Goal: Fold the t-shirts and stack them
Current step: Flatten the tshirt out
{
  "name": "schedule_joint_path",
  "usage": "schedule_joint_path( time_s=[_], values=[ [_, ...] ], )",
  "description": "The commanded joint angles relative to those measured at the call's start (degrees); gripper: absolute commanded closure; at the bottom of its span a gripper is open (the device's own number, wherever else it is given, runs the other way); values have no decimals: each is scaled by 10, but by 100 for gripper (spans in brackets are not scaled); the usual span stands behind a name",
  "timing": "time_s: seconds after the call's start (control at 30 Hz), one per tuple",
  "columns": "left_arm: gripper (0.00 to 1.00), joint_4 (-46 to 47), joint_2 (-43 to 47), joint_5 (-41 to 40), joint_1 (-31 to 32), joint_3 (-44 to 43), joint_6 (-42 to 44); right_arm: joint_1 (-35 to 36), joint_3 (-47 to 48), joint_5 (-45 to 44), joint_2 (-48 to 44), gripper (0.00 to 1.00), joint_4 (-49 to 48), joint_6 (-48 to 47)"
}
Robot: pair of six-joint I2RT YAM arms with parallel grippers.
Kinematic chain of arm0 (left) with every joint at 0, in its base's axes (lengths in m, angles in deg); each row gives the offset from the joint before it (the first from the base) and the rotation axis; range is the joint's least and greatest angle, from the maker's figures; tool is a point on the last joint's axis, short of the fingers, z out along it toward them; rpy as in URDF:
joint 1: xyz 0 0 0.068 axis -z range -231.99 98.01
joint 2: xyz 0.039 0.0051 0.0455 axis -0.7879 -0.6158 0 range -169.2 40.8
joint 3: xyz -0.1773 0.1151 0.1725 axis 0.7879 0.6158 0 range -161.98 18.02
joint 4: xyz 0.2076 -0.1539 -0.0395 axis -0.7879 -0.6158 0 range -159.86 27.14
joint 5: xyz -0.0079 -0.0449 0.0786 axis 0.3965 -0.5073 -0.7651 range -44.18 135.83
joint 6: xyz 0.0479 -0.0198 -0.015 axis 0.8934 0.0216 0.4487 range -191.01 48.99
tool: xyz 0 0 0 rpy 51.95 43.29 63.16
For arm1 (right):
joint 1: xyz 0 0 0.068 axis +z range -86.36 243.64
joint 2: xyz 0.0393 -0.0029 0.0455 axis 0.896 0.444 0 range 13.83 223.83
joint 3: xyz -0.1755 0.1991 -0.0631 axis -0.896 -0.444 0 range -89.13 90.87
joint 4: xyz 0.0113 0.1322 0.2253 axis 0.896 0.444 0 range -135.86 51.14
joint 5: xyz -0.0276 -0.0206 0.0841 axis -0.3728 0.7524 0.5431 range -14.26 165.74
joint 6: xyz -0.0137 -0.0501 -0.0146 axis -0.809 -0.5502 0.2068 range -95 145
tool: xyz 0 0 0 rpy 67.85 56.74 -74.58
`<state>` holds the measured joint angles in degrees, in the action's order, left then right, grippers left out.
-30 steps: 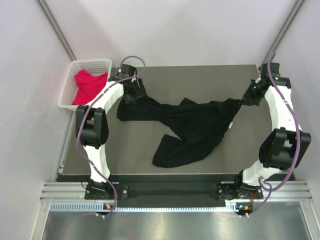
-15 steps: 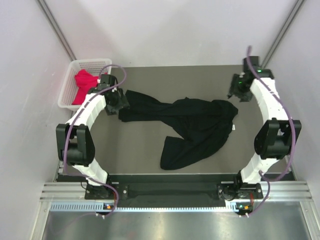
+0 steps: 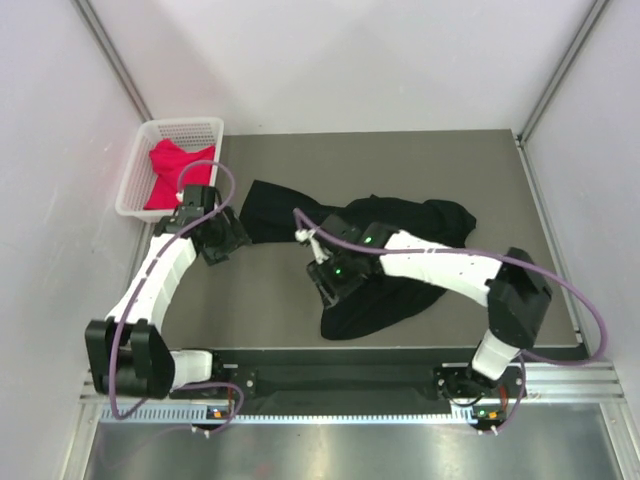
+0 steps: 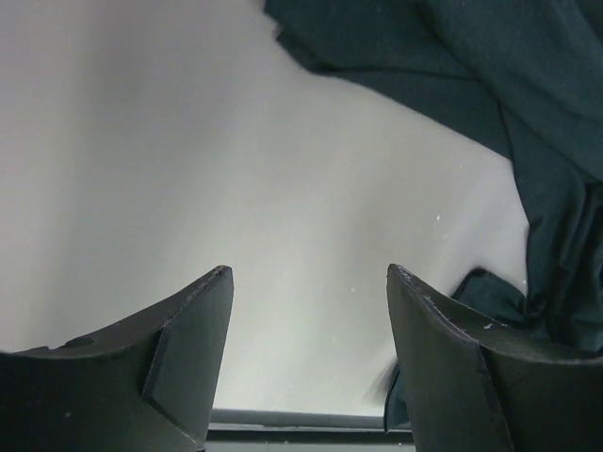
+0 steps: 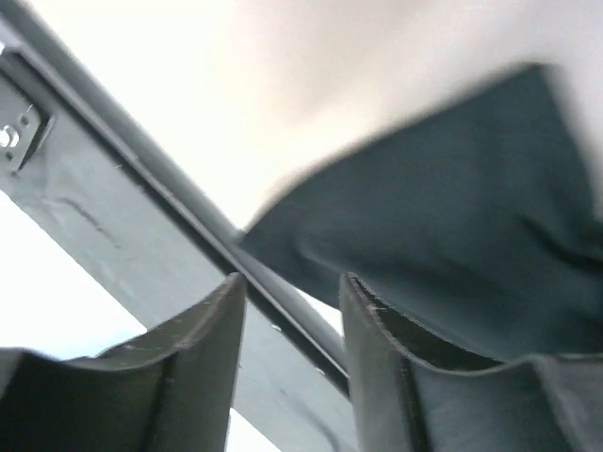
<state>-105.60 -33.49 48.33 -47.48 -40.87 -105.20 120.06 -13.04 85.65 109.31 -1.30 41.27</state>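
I will grab the black t-shirt [image 3: 385,300] next by the tip of its near lobe [image 3: 328,331] with my right gripper, to spread the crumpled cloth for folding.
The black t-shirt [image 3: 385,300] lies crumpled across the middle of the table, one end stretched toward the back left. The red-pink t-shirt [image 3: 172,170] sits bunched inside the white basket [image 3: 185,123]. My left gripper [image 3: 225,245] hovers over bare table just left of the black t-shirt's left end. In the left wrist view it [image 4: 309,273] is open and empty, with the black cloth [image 4: 528,85] up to its right. My right gripper [image 3: 328,288] hangs at the left edge of the shirt's near lobe. Its jaws [image 5: 292,278] stand apart with nothing between them, black cloth [image 5: 452,207] beside them.
The basket stands on the table's back left corner, against the left wall. The table's front rail [image 3: 340,352] runs just below the shirt's near lobe and shows under my right gripper as a dark bar [image 5: 198,235]. Walls close in the left, right and back.
My right gripper let go of the black t-shirt's right end and swung across to the shirt's near left. My left arm drew back toward the near left. The cloth settled flatter.
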Motion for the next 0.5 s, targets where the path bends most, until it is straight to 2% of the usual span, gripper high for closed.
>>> schedule_joint_path(
  time_s=[0.0, 0.13, 0.47],
  values=[
    [29, -23, 67, -5, -10, 26, -15, 54, 16, 10, 29, 53, -62, 25],
    [29, -33, 100, -4, -14, 48, -18, 84, -5, -16, 55, 45, -76, 31],
    [29, -28, 109, 11, -22, 56, -24, 130, -8, -89, 118, 45, -56, 29]
  ],
)
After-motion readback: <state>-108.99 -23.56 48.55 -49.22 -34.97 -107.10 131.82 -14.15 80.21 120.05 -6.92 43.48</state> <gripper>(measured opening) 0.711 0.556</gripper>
